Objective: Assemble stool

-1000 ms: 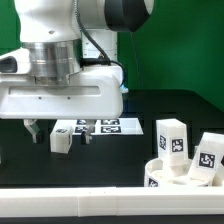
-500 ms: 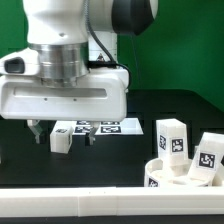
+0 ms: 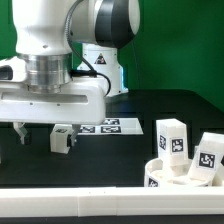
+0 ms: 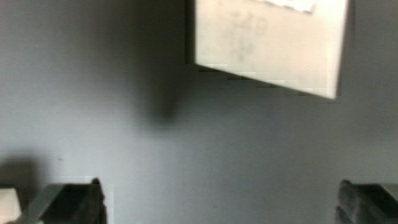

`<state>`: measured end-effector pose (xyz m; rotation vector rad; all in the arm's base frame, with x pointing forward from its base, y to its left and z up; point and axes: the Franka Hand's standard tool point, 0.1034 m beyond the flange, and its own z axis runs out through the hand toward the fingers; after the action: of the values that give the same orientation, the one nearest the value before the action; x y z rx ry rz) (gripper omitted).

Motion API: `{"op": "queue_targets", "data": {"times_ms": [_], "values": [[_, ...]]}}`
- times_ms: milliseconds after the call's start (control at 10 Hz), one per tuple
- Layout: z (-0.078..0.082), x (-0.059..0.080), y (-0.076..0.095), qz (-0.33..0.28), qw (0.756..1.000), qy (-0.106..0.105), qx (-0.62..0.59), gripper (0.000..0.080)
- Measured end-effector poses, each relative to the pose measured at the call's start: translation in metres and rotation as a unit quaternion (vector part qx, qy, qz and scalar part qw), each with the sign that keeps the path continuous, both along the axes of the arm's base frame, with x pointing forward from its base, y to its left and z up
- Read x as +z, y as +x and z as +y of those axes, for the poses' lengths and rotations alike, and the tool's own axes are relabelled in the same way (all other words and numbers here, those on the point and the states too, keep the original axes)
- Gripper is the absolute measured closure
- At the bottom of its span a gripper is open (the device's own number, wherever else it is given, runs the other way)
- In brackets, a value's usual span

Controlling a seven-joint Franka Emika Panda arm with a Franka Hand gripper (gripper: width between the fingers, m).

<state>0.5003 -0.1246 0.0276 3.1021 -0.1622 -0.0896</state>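
Observation:
The gripper picks up the white block leg by its square body (image 3: 62,139) next, to join another leg to the round white seat disc (image 3: 178,176).
My gripper (image 3: 42,132) hangs open and empty just above the black table at the exterior view's left. A small white block leg (image 3: 62,140) with a tag stands on the table beside my finger on the exterior view's right; I cannot tell if they touch. The round white seat disc (image 3: 178,176) lies at the lower right, with one tagged leg (image 3: 173,137) (image 3: 208,152) upright and another leaning at it. In the wrist view my gripper (image 4: 222,203) has its jaws wide apart with bare table between them. A blurred white shape (image 4: 267,45) with faint marks lies ahead.
The marker board (image 3: 108,126) lies flat on the table behind my gripper. A white rail (image 3: 90,196) runs along the near table edge. A green wall stands behind the arm.
My arm and gripper have moved toward the exterior view's left. The leg, which stood between my fingers, now stands by the right-hand one. The jaws stay open.

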Motion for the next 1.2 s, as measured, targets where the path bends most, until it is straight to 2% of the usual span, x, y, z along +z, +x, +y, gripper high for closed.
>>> {"op": "queue_targets", "data": {"times_ms": [100,200,300,600,800,1100,1200], "values": [[0.001,-0.001,-0.002,0.009,1.0,0.004,-0.002,0.015],[0.007,-0.002,-0.008,0.06,0.998,0.023,-0.006,0.015],[0.006,-0.004,-0.004,0.089,0.996,0.029,-0.003,0.015],[0.005,-0.008,-0.015,0.187,0.981,0.034,-0.031,0.015],[0.009,-0.007,-0.024,0.267,0.961,0.053,-0.047,0.015],[0.014,-0.006,-0.028,0.343,0.935,0.071,-0.05,0.015],[0.017,-0.004,-0.036,0.38,0.92,0.081,-0.051,0.015]]}}
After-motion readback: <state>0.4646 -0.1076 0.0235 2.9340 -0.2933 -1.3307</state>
